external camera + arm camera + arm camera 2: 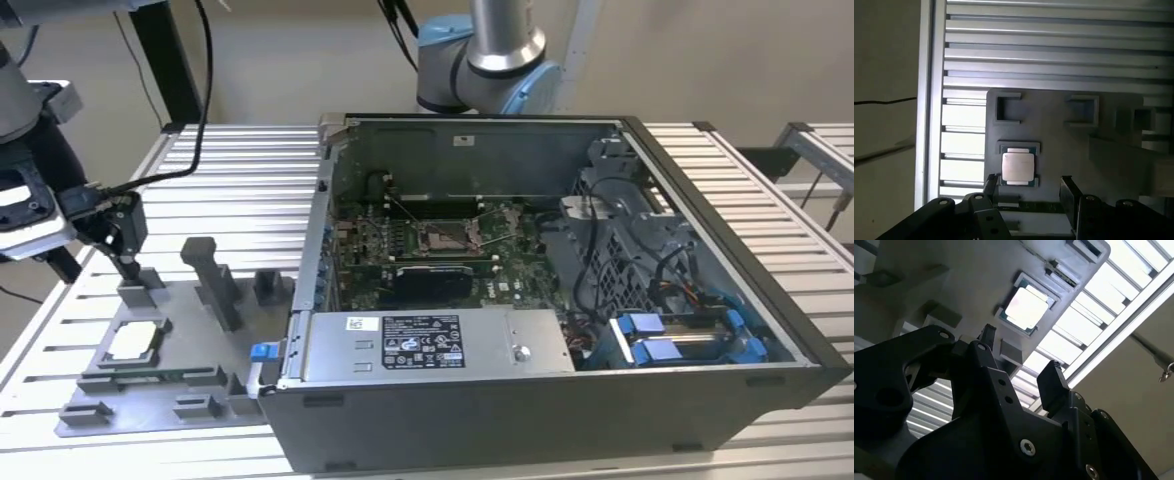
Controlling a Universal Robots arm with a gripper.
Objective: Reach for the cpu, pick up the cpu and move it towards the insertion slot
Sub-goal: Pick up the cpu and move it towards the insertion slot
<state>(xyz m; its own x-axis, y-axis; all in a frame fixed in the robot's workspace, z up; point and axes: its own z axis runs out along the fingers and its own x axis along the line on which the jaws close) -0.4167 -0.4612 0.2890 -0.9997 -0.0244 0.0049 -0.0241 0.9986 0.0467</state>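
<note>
The fixture's raised brackets hug two edges of the cpu, so my gripper will next grab the cpu's other two edges, the open side edges, to pick it up.
The cpu (134, 341) is a small square chip with a silvery top, lying flat in a pocket of the grey fixture plate (94, 410) at the exterior view's left. In both wrist views the cpu (1026, 308) (1018, 166) lies just beyond the fingertips. My gripper (127, 270) (1019, 352) (1028, 182) hangs above the chip, open and holding nothing. The insertion slot (443, 237) is the metal-framed socket on the green motherboard inside the open computer case.
Grey upright posts (214, 280) rise from the fixture plate between the chip and the case. The case wall (561, 410) and a white-labelled metal box (427, 345) stand along the near side. The arm's base (481, 60) is behind the case. A black cable hangs in the air to the gripper.
</note>
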